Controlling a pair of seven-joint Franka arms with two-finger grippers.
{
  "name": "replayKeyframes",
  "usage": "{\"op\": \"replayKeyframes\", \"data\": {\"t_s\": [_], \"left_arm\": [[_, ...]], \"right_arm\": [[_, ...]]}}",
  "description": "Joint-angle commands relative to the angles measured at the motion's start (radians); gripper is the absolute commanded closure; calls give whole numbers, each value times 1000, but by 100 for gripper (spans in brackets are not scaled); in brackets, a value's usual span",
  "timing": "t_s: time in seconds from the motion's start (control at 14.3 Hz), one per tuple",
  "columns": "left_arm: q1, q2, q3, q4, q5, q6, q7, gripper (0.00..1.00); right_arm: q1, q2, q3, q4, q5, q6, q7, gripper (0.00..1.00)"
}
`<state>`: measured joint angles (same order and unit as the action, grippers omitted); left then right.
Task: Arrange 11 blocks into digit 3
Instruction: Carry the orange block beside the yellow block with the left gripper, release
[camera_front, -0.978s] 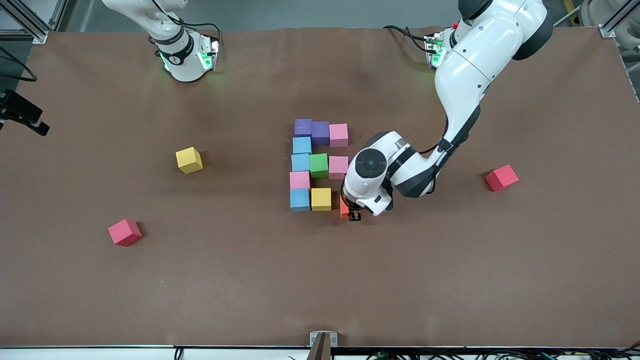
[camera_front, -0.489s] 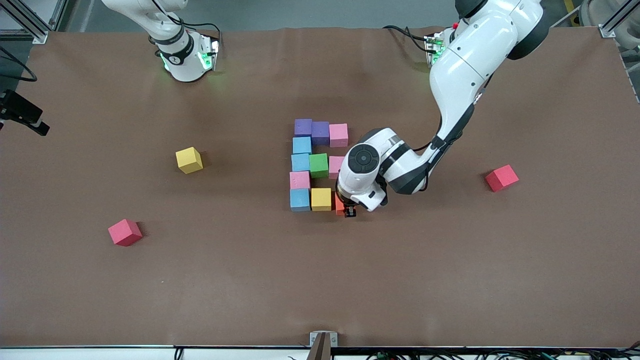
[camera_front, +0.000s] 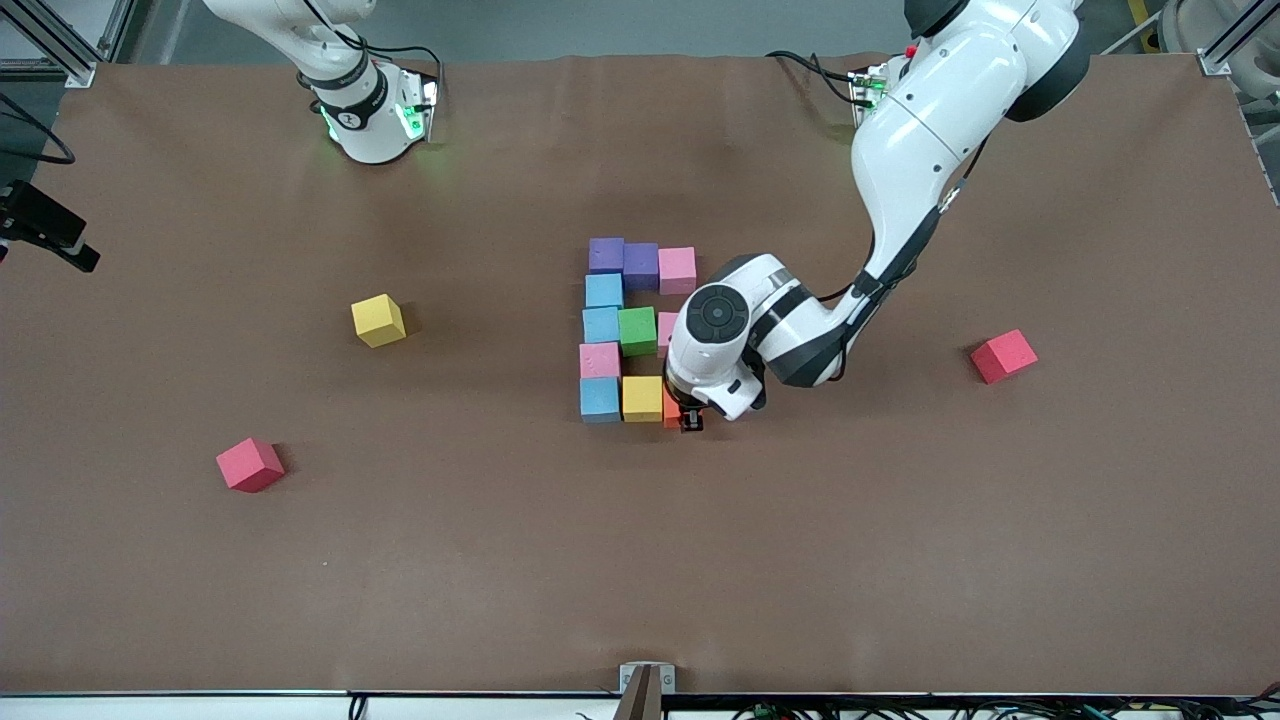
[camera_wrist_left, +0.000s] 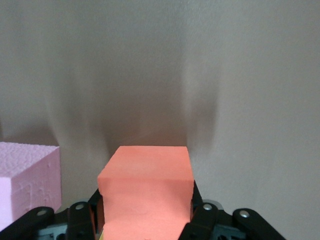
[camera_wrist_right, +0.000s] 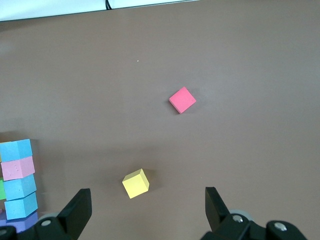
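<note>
My left gripper should release the orange block (camera_front: 670, 409) (camera_wrist_left: 145, 185), because it sits low on the tabletop beside the yellow block in the row and would stay there.
The blocks form a multicoloured figure (camera_front: 637, 330) at mid-table: two purple and a pink in the farthest row, blues and a pink (camera_front: 600, 360) down one side, green (camera_front: 637, 330) and a half-hidden pink in the middle row, blue (camera_front: 600, 398) and yellow (camera_front: 642, 398) in the nearest row. My left gripper (camera_front: 688, 420) is shut on the orange block (camera_front: 670, 409), low and right beside that yellow block. In the left wrist view the orange block (camera_wrist_left: 145, 185) fills the jaws of the left gripper (camera_wrist_left: 145, 222), with a pink block (camera_wrist_left: 27, 175) beside it. My right gripper (camera_wrist_right: 147, 210) is open and waits up high.
A loose yellow cube (camera_front: 378, 320) and a red cube (camera_front: 250, 464) lie toward the right arm's end; the right wrist view shows the yellow cube (camera_wrist_right: 136, 183) and the red cube (camera_wrist_right: 182, 99) above it. Another red cube (camera_front: 1003, 355) lies toward the left arm's end.
My left gripper has carried the orange block sideways toward the yellow block of the nearest row, closing the gap. The right arm has not moved.
</note>
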<state>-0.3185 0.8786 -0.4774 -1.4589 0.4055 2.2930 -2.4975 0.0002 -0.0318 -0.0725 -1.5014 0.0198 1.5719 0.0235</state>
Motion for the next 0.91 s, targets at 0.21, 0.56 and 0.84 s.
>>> {"op": "replayKeyframes", "data": {"t_s": [0.21, 0.56, 0.84], "left_arm": [[-16, 25, 9, 35, -17, -4, 8, 60], [2, -7, 2, 35, -11, -9, 37, 0], [6, -107, -12, 35, -11, -62, 77, 0]], "right_arm": [[3, 12, 0, 20, 0, -4, -2, 0], [3, 12, 0, 20, 2, -4, -2, 0], [4, 13, 2, 20, 0, -4, -1, 0]]}}
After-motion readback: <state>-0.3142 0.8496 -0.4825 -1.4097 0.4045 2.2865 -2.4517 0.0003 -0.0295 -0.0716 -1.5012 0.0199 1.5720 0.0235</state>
